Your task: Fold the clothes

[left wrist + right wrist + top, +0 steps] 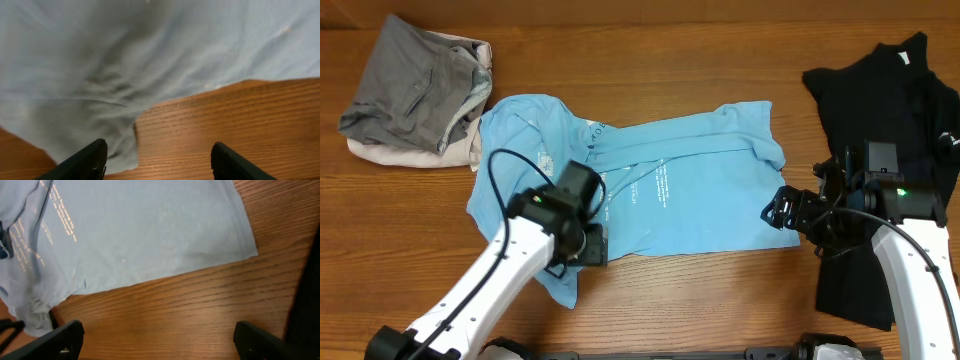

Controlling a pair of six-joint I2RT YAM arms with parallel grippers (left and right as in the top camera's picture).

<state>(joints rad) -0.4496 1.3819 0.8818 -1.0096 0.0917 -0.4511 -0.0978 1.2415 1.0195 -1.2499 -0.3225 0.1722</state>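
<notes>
My left gripper grabs the light blue T-shirt's near edge next, leaving the shirt's opposite near corner for my right gripper to fold it over.
A light blue T-shirt [670, 185] with small white prints lies flat in the middle of the table, partly folded. It also shows in the left wrist view [125, 60] and the right wrist view [140, 235]. My left gripper [592, 245] is open and empty over the shirt's lower left edge [159, 157]. My right gripper [782, 212] is open and empty just off the shirt's lower right corner, above bare wood [157, 340]. A black shirt [880, 120] lies at the right. A grey and cream pile [420, 90] lies at the far left.
The wooden table [700, 290] shows bare wood along the front edge below the blue shirt. The right arm [910, 250] passes over the black shirt. The left arm [480, 290] reaches in from the front left.
</notes>
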